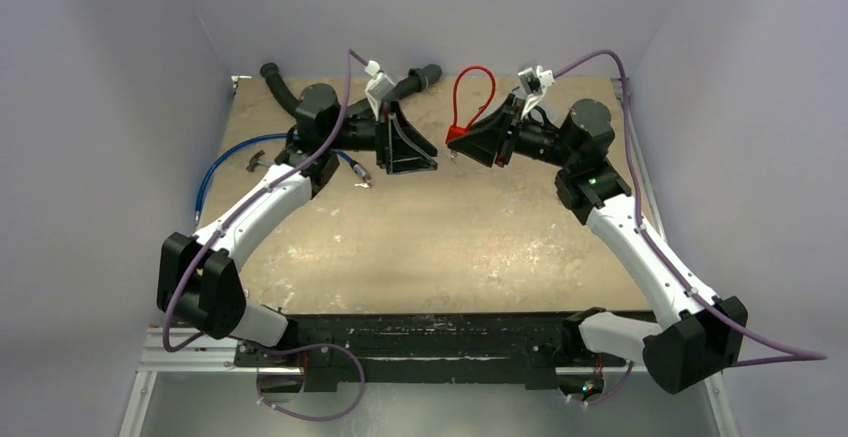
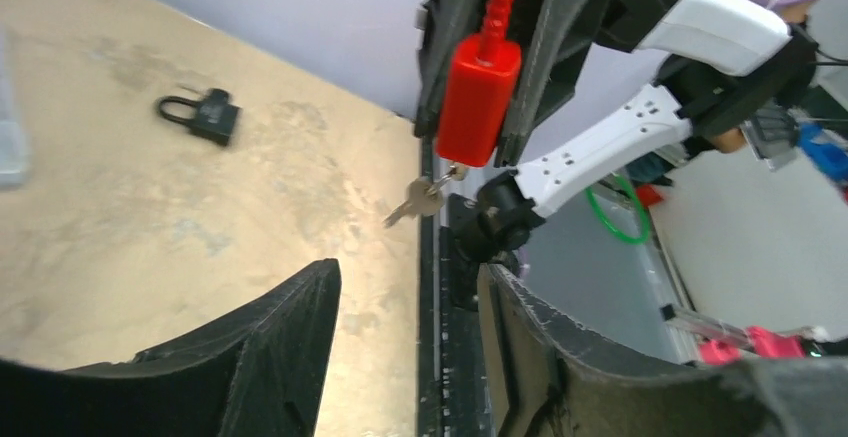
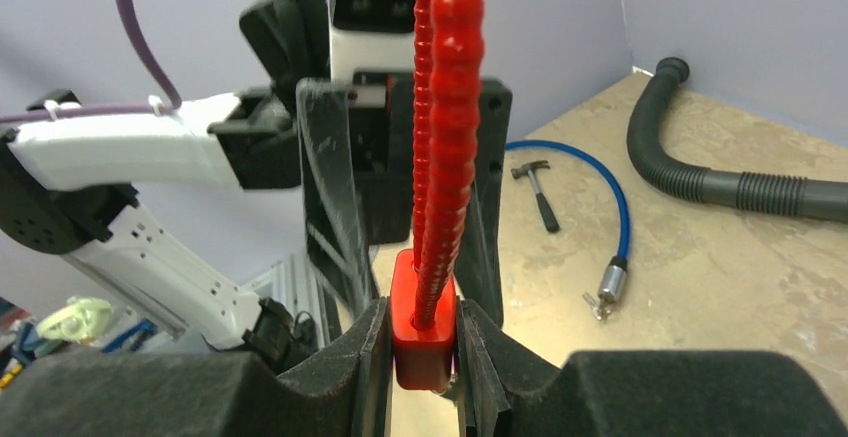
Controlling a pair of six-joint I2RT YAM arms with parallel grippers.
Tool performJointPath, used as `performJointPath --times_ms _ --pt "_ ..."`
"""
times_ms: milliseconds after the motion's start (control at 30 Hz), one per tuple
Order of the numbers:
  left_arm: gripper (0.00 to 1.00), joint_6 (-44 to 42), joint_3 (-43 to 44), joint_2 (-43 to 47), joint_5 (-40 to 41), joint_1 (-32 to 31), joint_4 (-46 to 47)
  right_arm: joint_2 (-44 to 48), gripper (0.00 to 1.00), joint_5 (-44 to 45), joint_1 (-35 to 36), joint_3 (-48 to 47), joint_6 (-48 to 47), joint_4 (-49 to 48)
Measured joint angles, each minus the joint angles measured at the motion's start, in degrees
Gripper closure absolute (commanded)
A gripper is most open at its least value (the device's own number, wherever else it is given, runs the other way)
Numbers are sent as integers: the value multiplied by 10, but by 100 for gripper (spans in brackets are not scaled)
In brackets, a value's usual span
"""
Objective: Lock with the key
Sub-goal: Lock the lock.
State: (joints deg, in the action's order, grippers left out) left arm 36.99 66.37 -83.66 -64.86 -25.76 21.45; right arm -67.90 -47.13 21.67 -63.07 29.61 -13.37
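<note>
My left gripper should grab the red cable (image 3: pixel 446 107) just above the lock body next. The key at the bottom of the lock body then stays free for locking.
My right gripper (image 1: pixel 462 141) is shut on the small red lock body (image 3: pixel 424 329) and holds it above the table. The red cable (image 3: pixel 446 107) loops up from it and also shows in the top view (image 1: pixel 476 85). The tiny silvery key (image 2: pixel 421 200) hangs from the underside of the red lock body (image 2: pixel 478 97). Only a sliver of the key (image 3: pixel 447 385) shows in the right wrist view. My left gripper (image 2: pixel 410 292) is open and empty, facing the lock a short way from the key. It also shows in the top view (image 1: pixel 425 144).
A blue cable (image 1: pixel 225 162) with a metal end (image 3: pixel 612 282), a small hammer (image 3: pixel 536 193) and a black ribbed hose (image 3: pixel 720 185) lie at the back left. A black padlock (image 2: pixel 205 114) lies on the table (image 1: pixel 430 247).
</note>
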Motion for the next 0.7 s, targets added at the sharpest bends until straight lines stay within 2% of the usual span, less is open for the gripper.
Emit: performJointPath --times_ms 100,200,533,700 --pt "32 -54 20 13 0 28 -69 7 100 -3 0 0 -34 28" --pt "31 -72 43 22 6 35 -90 9 100 -6 0 0 -69 54" --pt "37 10 72 5 52 -15 -8 2 100 -37 8 -3 -120 97" --pt "45 55 72 -11 62 -41 37 -5 100 -47 23 -7 -123 97"
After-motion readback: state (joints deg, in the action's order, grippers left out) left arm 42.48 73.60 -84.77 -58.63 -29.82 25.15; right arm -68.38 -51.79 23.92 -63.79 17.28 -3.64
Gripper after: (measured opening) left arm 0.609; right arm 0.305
